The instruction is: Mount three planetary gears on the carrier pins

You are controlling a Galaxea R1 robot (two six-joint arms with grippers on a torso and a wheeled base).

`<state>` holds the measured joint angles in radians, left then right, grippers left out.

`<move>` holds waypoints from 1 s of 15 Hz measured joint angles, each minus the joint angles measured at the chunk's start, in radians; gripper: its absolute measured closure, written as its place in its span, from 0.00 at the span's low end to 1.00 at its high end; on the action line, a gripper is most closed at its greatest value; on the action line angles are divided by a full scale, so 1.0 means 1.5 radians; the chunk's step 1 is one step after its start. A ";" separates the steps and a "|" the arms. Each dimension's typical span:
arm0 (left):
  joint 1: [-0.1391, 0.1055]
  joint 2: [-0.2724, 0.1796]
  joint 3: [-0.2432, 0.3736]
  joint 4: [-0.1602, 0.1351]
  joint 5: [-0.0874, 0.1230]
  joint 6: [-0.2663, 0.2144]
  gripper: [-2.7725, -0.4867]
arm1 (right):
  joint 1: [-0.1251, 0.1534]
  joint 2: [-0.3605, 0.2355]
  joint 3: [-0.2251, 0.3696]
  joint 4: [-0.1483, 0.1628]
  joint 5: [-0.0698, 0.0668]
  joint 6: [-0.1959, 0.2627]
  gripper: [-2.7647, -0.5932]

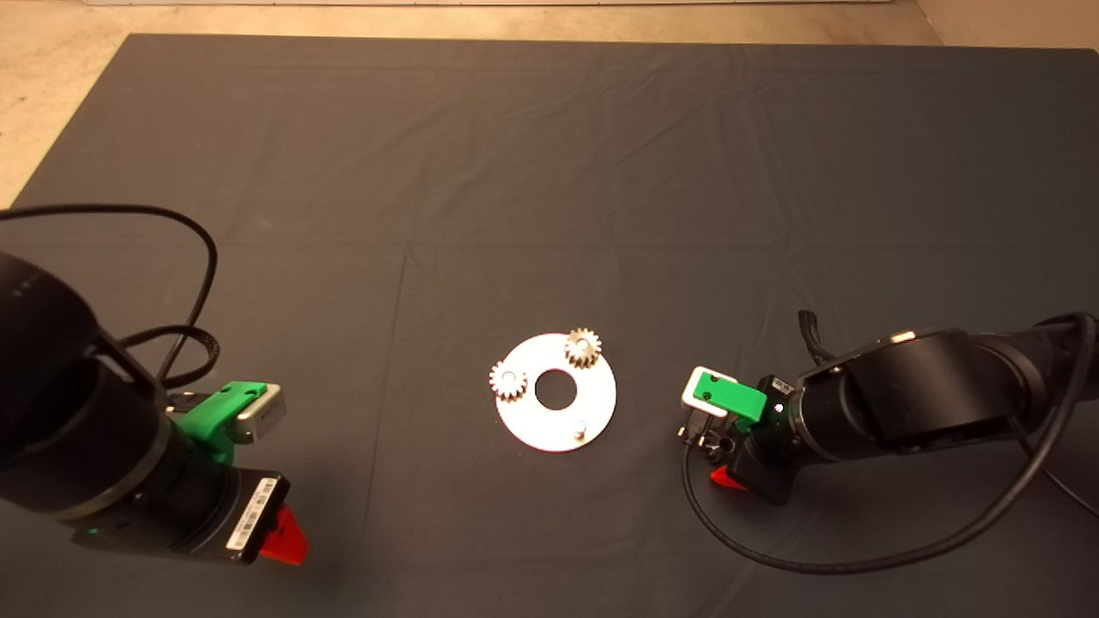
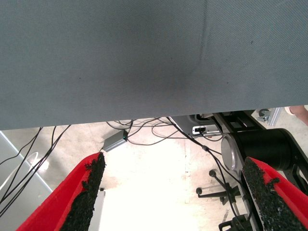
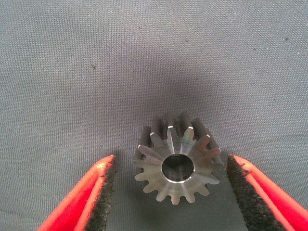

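Note:
The third gear should next be picked up by its outer teeth (image 3: 144, 166) with the robot's right gripper, so that the gear's center hole (image 3: 177, 168) stays free to fit the empty pin.
The round silver carrier plate (image 1: 556, 410) lies at mid-mat. Two planetary gears sit on its pins, one at the far side (image 1: 583, 348) and one at the left (image 1: 507, 379). The third pin (image 1: 580, 427) stands bare at the near right. My right gripper (image 1: 718, 465) is lowered onto the mat just right of the plate. In the right wrist view it (image 3: 171, 161) is open around the third gear (image 3: 178, 163), which lies flat on the mat with small gaps to both pads. That gear is hidden in the head view. My left gripper (image 1: 282, 534) waits at the lower left, open and empty (image 2: 175, 166).
The dark mat (image 1: 549, 172) is creased. A black cable (image 1: 824, 562) loops from the right arm over the near mat. The left wrist view looks past the mat's edge at floor cables (image 2: 144, 127) and a wheeled base (image 2: 260, 149).

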<state>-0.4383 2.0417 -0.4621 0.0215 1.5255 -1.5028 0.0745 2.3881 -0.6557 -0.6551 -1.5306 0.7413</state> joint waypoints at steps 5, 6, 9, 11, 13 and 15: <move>0.000 0.000 0.000 0.000 0.000 0.000 0.32 | 0.000 0.000 0.000 -0.007 0.000 0.000 0.64; 0.000 0.000 0.000 0.000 0.000 0.000 0.32 | 0.000 0.000 0.000 -0.009 0.000 0.000 0.64; 0.000 0.000 0.000 0.000 0.000 0.000 0.32 | -0.002 0.000 0.000 -0.012 0.000 0.000 0.64; 0.000 0.000 0.000 0.000 0.000 0.000 0.32 | -0.004 0.000 -0.001 -0.012 0.000 0.000 0.64; 0.000 0.000 0.000 -0.001 0.000 0.000 0.32 | -0.004 0.000 -0.004 -0.014 0.000 0.000 0.64; 0.000 0.000 0.000 -0.001 0.000 0.000 0.32 | -0.008 0.000 -0.005 -0.015 0.000 0.000 0.64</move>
<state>-0.4383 2.0417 -0.4621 0.0200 1.5255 -1.5028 0.0630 2.3881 -0.6632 -0.6783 -1.5302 0.7413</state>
